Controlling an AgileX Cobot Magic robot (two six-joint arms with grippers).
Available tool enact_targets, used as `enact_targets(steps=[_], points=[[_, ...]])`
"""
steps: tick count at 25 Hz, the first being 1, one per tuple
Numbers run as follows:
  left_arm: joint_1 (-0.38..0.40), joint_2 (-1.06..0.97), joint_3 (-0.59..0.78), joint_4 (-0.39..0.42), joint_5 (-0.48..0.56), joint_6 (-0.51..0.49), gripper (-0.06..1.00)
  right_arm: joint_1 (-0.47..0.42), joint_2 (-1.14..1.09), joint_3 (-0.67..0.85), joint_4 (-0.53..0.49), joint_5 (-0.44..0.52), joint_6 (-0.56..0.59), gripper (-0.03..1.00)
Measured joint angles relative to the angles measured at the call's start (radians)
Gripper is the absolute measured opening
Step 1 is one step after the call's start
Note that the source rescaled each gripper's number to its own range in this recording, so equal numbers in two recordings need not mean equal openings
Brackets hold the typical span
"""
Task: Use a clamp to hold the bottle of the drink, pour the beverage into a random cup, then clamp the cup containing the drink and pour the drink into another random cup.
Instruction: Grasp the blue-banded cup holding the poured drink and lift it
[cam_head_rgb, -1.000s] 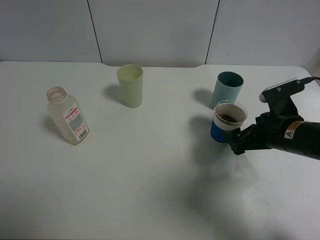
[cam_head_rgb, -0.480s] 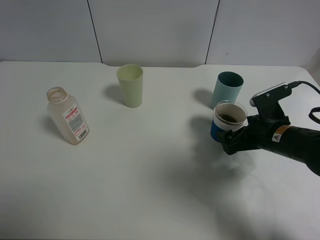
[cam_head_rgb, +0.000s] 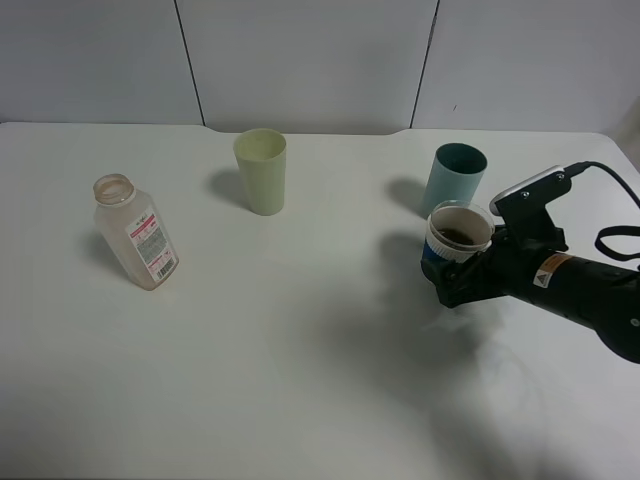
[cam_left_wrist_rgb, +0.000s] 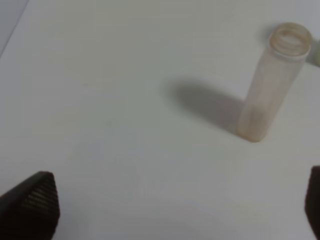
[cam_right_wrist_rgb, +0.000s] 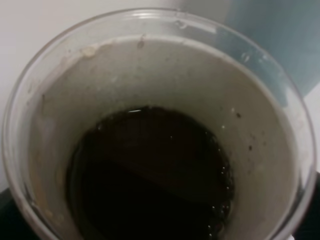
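Observation:
My right gripper is ready to close on the blue-banded cup (cam_head_rgb: 457, 245) and needs to do so: its black fingers are around the lower body of the cup.
The short blue-banded cup (cam_head_rgb: 457, 245) stands upright at the right of the table with dark brown beverage (cam_head_rgb: 460, 234) in it. My right gripper (cam_head_rgb: 447, 278) reaches in from the right, and its black jaws wrap the cup's lower body; the cup hides whether they press on it. The right wrist view looks straight down into the cup (cam_right_wrist_rgb: 150, 70) at the beverage (cam_right_wrist_rgb: 150, 175). The teal tumbler (cam_head_rgb: 456, 175) stands just behind it. The emptied bottle (cam_head_rgb: 135, 235) stands at the left, also seen as the bottle (cam_left_wrist_rgb: 272, 85) past my open left gripper (cam_left_wrist_rgb: 172, 205).
A pale yellow-green tumbler (cam_head_rgb: 261, 172) stands at the back centre. The white table (cam_head_rgb: 300, 350) runs to a grey wall behind. A black cable loops off the right arm near the table's right edge.
The right arm has slid left and its jaws have come further round the blue-banded cup, covering most of the blue band. The bottle and both tumblers have not moved.

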Motion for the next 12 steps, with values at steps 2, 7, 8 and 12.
enact_targets(steps=[2, 7, 8, 12], points=[[0.000, 0.000, 0.000, 0.000, 0.000, 0.000, 1.00, 0.000, 0.020, 0.000, -0.006, -0.029, 0.000, 0.75], [0.000, 0.000, 0.000, 0.000, 0.000, 0.001, 1.00, 0.000, 0.050, 0.000, -0.013, -0.081, -0.001, 0.75], [0.000, 0.000, 0.000, 0.000, 0.000, 0.001, 1.00, 0.000, 0.050, 0.000, -0.013, -0.081, -0.001, 0.75], [0.000, 0.000, 0.000, 0.000, 0.000, 0.001, 1.00, 0.000, 0.052, 0.000, -0.013, -0.083, -0.001, 0.62]])
